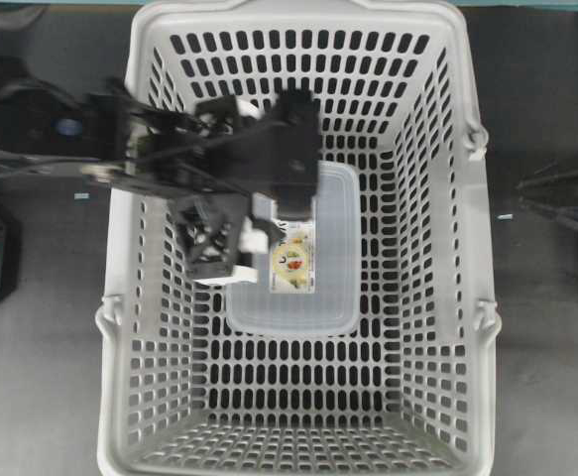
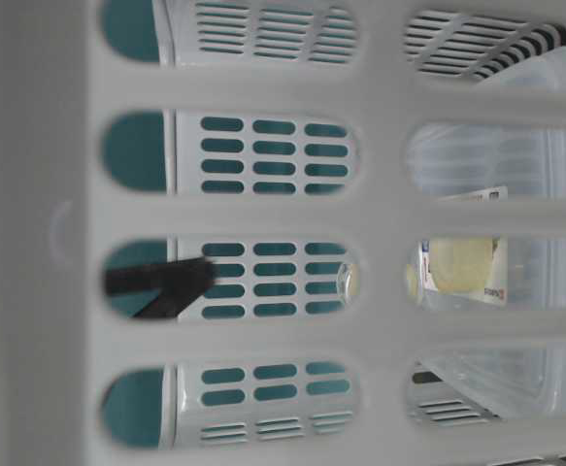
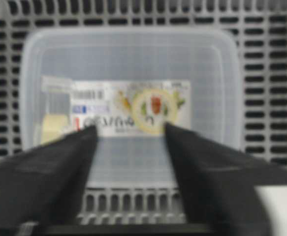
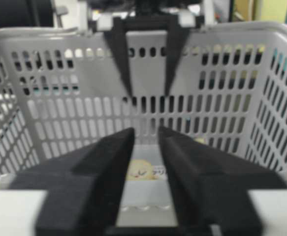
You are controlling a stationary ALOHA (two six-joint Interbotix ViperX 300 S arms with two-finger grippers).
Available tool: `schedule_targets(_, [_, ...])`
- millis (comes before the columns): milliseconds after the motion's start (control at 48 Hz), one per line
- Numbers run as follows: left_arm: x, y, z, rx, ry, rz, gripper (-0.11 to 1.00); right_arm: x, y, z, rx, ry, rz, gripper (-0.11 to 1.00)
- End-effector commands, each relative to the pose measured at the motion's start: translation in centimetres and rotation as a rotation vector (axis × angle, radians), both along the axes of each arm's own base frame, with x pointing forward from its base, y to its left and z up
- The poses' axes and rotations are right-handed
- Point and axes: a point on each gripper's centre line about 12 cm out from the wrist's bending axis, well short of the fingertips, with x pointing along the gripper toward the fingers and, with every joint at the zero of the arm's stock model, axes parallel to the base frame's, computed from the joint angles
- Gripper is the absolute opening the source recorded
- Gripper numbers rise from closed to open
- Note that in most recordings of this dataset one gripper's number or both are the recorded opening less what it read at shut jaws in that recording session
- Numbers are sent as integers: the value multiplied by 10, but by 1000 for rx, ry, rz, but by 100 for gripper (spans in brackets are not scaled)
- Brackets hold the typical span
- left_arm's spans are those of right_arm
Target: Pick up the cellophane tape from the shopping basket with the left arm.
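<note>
One side of the cellophane tape lies flat against the clear box, so my left gripper will pick the tape up across its outer rim next.
The light-grey shopping basket (image 1: 145, 297) fills the overhead view. A clear box (image 3: 133, 64) with a printed label lies on its floor. The cellophane tape (image 3: 52, 129) shows as a small pale-yellow patch within the box's left end in the left wrist view; I cannot tell whether it lies on, in or under the box. It also shows at table level (image 2: 462, 264). In the overhead view the arm hides it. My left gripper (image 3: 131, 130) is open and empty, above the box's near edge, with the tape left of its left finger. It hangs in the basket (image 1: 234, 243) (image 4: 148, 93). My right gripper (image 4: 145, 132) has a narrow gap and is empty.
The basket's slotted walls (image 4: 222, 113) stand high around the left gripper. Hinged handles (image 1: 477, 139) lie along the rims. The right arm (image 1: 566, 193) rests outside the basket's right wall. The box (image 1: 298, 297) covers the middle of the basket floor.
</note>
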Motion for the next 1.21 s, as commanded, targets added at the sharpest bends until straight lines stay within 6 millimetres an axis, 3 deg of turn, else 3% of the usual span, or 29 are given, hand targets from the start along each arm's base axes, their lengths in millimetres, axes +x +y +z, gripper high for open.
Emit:
schedule_targets(0, [11,-3,3,2,0,-8,69,1,0,8,-2,-20,-1,32])
schedule_targets(104, [19,-4,-15,0,49,-6,89,1,0,8,-2,-20,-1,49])
schedule_targets(208, [26,-7,-35,-2,96,-6,89,1,0,9,-2,-26,0,59])
schedule_targets(542, [37,-10,-77,1,193,-16,89,-2,0,13,4,-44,0,60])
schedule_targets(1188, [32,-16,-113,6,248,-36,87,-2,0,9,8,-31,-1,66])
